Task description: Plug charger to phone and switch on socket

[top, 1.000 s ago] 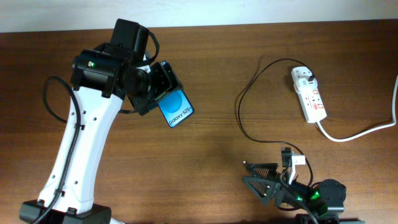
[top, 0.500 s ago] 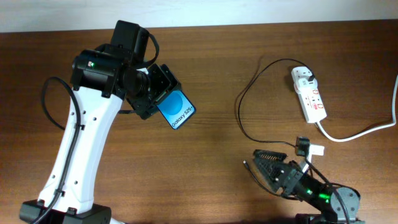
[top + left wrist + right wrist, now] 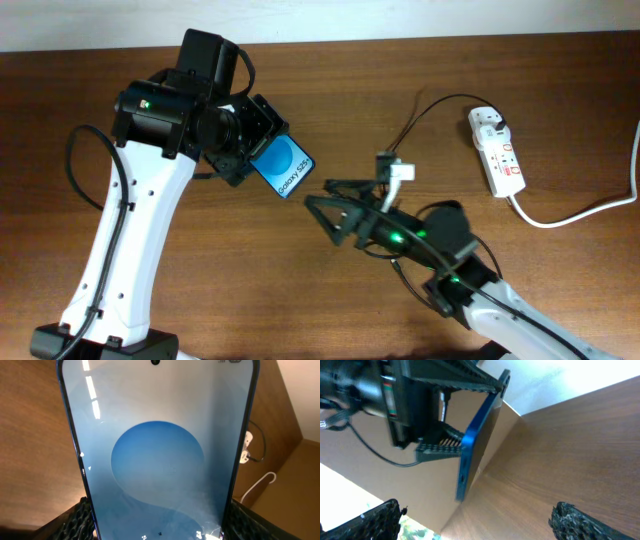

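Observation:
The phone's loose end (image 3: 296, 178) (image 3: 476, 441) is the part my right gripper should grab, across the phone's screen and back. Then my left gripper can grip the phone again for plugging in the charger.
My left gripper (image 3: 250, 145) is shut on the phone (image 3: 283, 168) and holds it tilted above the table, blue screen up. The phone fills the left wrist view (image 3: 160, 455), with a black finger at each side. My right gripper (image 3: 322, 200) is open and empty, just right of the phone, pointing at its lower end. The right wrist view shows the phone edge-on (image 3: 472, 455), apart from the fingers. The charger's black cable (image 3: 388, 160) loops across the table; its plug head (image 3: 497, 128) sits in the white socket (image 3: 500, 155). The connector tip lies on the table, just in front of the right gripper.
The socket's thick white cord (image 3: 580, 212) runs off the right edge. The right arm (image 3: 450, 260) lies over the lower part of the cable loop. The left arm's white body (image 3: 130, 240) stands at the left. The socket also shows small in the left wrist view (image 3: 245, 450).
My right arm has swung from the front right edge up to the table's centre, its open gripper now close to the phone. The left gripper has held the phone in place.

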{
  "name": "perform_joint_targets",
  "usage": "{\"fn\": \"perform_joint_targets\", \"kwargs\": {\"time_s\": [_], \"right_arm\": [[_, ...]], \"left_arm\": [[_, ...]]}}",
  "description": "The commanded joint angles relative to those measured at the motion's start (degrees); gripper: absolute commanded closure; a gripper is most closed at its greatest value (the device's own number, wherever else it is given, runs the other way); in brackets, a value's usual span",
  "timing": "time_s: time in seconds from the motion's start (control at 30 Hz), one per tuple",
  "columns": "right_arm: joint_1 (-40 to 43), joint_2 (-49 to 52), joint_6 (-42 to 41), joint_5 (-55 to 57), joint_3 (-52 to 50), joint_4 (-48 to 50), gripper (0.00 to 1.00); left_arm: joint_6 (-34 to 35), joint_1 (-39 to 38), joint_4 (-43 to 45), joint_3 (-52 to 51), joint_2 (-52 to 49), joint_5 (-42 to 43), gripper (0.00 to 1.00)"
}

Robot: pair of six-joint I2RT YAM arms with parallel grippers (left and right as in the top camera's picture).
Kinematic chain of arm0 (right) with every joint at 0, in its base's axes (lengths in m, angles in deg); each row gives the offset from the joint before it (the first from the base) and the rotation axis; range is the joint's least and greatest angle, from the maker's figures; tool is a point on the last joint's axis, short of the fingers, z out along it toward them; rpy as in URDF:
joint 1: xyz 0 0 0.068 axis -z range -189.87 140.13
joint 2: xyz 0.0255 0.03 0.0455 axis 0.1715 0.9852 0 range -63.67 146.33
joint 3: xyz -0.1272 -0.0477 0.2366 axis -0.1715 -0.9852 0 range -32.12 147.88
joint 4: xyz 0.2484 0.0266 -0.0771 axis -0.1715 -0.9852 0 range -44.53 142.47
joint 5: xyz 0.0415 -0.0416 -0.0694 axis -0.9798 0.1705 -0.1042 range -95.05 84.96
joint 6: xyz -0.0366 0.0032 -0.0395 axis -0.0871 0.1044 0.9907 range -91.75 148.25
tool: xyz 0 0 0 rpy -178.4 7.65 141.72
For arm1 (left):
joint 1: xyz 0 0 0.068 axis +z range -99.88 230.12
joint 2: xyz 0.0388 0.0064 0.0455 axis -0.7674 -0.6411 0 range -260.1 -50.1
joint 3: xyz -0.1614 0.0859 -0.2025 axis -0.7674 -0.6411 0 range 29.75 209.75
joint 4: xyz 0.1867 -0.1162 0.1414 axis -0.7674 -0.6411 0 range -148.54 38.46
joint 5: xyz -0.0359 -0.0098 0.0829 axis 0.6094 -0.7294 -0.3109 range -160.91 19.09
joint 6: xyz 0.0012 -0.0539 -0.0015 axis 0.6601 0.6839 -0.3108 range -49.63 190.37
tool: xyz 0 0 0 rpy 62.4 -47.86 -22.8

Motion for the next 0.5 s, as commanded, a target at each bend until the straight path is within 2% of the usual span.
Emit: {"fn": "perform_joint_targets", "kwargs": {"time_s": [0.0,0.03,0.13,0.17,0.27,0.37,0.47], "right_arm": [[-2.6,6.0,0.5,5.4,7.0,1.0,0.08],[-2.6,9.3,0.4,5.5,10.5,1.0,0.20],[-3.3,12.3,0.4,5.6,14.9,1.0,0.34],[-3.3,12.6,0.4,5.6,15.5,1.0,0.42],[-3.3,12.6,0.4,5.6,15.5,-0.2,0.52],[-4.6,12.6,0.4,7.3,15.5,-1.0,0.53],[-4.9,12.6,0.4,9.0,15.5,-1.2,0.59]], "left_arm": [[0.5,-0.2,0.3,1.3,0.5,-0.2,0.65],[0.5,-1.1,0.5,1.3,0.5,-0.9,0.65],[0.6,-2.6,1.0,1.3,0.5,-3.0,0.64],[0.6,-2.6,1.5,1.3,0.5,-3.0,0.64],[1.4,-2.6,3.0,1.3,0.5,-3.0,0.64],[3.8,-2.6,4.6,1.3,0.5,-3.0,0.65],[4.4,-2.6,4.9,1.3,0.5,-3.0,0.65]]}}
